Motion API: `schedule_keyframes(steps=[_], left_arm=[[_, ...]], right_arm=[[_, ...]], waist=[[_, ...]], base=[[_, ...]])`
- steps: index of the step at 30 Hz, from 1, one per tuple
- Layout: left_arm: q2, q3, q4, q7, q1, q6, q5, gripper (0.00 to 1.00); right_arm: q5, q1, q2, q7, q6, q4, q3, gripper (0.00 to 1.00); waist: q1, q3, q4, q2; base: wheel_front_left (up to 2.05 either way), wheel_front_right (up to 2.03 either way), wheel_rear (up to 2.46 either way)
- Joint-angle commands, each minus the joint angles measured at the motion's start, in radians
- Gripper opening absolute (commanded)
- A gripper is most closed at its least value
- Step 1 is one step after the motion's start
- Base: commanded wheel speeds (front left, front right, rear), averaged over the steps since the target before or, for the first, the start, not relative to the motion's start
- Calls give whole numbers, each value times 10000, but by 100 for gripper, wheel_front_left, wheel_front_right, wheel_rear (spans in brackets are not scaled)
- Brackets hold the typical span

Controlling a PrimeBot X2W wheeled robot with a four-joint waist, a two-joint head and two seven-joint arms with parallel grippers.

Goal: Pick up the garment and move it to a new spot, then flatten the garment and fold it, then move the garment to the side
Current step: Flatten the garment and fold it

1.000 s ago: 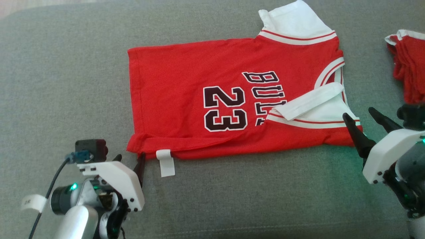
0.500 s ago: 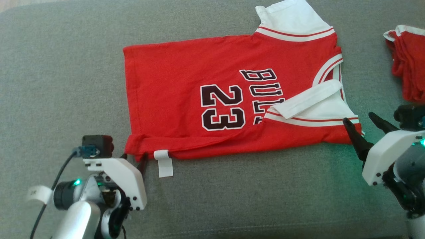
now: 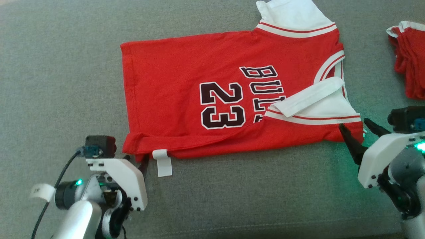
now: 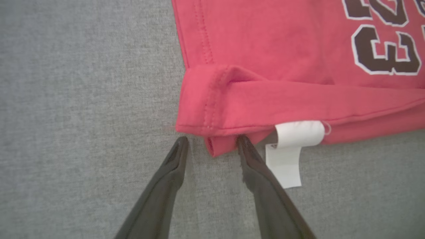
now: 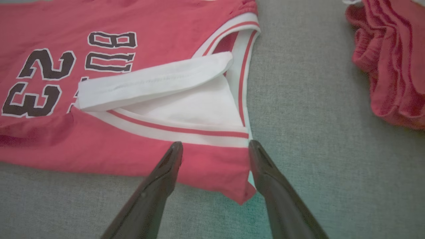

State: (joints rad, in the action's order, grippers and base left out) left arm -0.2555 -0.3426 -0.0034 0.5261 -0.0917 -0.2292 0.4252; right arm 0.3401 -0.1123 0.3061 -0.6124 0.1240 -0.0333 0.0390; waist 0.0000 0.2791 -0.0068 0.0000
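My left gripper grabs the jersey by its hem corner next, since that corner pokes out past the fold.
A red jersey with "23" and white-trimmed sleeves lies spread on the grey cushion, its near long edge folded over. My left gripper stands open at the jersey's near-left hem corner, one finger on each side of the corner tip. A white care label hangs beside its right finger. My right gripper is open over the near-right corner, by the folded white sleeve; its fingers straddle the red corner.
A second red garment lies bunched at the far right, also seen as the crumpled red cloth in the right wrist view. The grey cushion stretches bare to the left and along the near edge.
The head camera has shifted slightly. My left gripper crept forward to the hem corner, and my right gripper moved in over the near-right corner of the jersey.
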Motion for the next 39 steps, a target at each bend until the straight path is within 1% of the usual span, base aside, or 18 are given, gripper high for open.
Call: schedule_keyframes(steps=[1, 5, 11, 18, 19, 22, 26, 28, 29, 30, 31, 32, 33, 35, 39], left_arm=[[-265, 357, -247, -57, -541, -35, -53, 80], [-254, 288, -103, -51, -685, -20, -80, 78], [-233, 147, 61, 20, -917, 47, -96, 78], [-168, -47, 262, 94, -1098, 225, -17, 75], [-153, -95, 298, 113, -1119, 265, -2, 73], [-105, -190, 398, 127, -1166, 345, 45, 50], [-73, -306, 486, 161, -1206, 446, 100, 40], [-71, -368, 502, 201, -1203, 509, 140, 33], [-62, -400, 506, 227, -1192, 543, 172, 29], [-64, -445, 508, 267, -1178, 583, 194, 23], [-66, -486, 502, 301, -1164, 618, 215, 11], [-53, -515, 491, 323, -1148, 652, 254, 0], [-53, -565, 488, 366, -1136, 706, 285, 0], [-46, -625, 463, 382, -1117, 817, 367, 0], [-118, -433, 328, 259, -1154, 818, 505, 0]], right_arm=[[-112, -233, 122, -33, 67, -235, 191, 100], [-163, -392, 93, -124, 67, 57, 252, 100], [-205, -676, 145, -362, 67, 743, 85, 100], [-82, -1017, 392, -773, 67, 1332, 498, 100], [-23, -1061, 428, -810, 67, 1389, 565, 100], [181, -1172, 465, -914, 67, 1529, 690, 100], [352, -1242, 536, -1013, 67, 1658, 822, 100], [461, -1258, 563, -1083, 67, 1708, 888, 100], [509, -1258, 592, -1143, 67, 1733, 939, 98], [568, -1252, 627, -1219, 67, 1757, 997, 83], [638, -1245, 661, -1297, 67, 1775, 1048, 60], [709, -1241, 697, -1370, 67, 1785, 1102, 40], [787, -1242, 729, -1414, 67, 1784, 1150, 0], [1011, -1234, 733, -1451, 67, 1792, 1190, 0], [1434, -1285, 715, -1481, 67, 1728, 1025, 0]], waist=[[0, 59, -35, 0], [0, 162, -42, 0], [0, 420, 4, 0], [0, 575, 85, 0], [0, 576, 97, 0], [0, 556, 113, 0], [0, 503, 110, 0], [0, 477, 97, 0], [0, 460, 87, 0], [0, 449, 76, 0], [0, 443, 70, 0], [0, 438, 63, 0], [0, 429, 58, 0], [0, 380, 53, 0], [0, 182, 40, 0]], base=[[0, 0, 0], [0, 0, 0], [0, 0, 0], [0, 0, 0], [0, 0, 0], [0, 0, 0], [0, 0, 0], [0, 0, 0], [0, 0, 0], [0, 0, 0], [0, 0, 0], [0, 0, 0], [0, 0, 0], [0, 0, 0], [0, 0, 0]])
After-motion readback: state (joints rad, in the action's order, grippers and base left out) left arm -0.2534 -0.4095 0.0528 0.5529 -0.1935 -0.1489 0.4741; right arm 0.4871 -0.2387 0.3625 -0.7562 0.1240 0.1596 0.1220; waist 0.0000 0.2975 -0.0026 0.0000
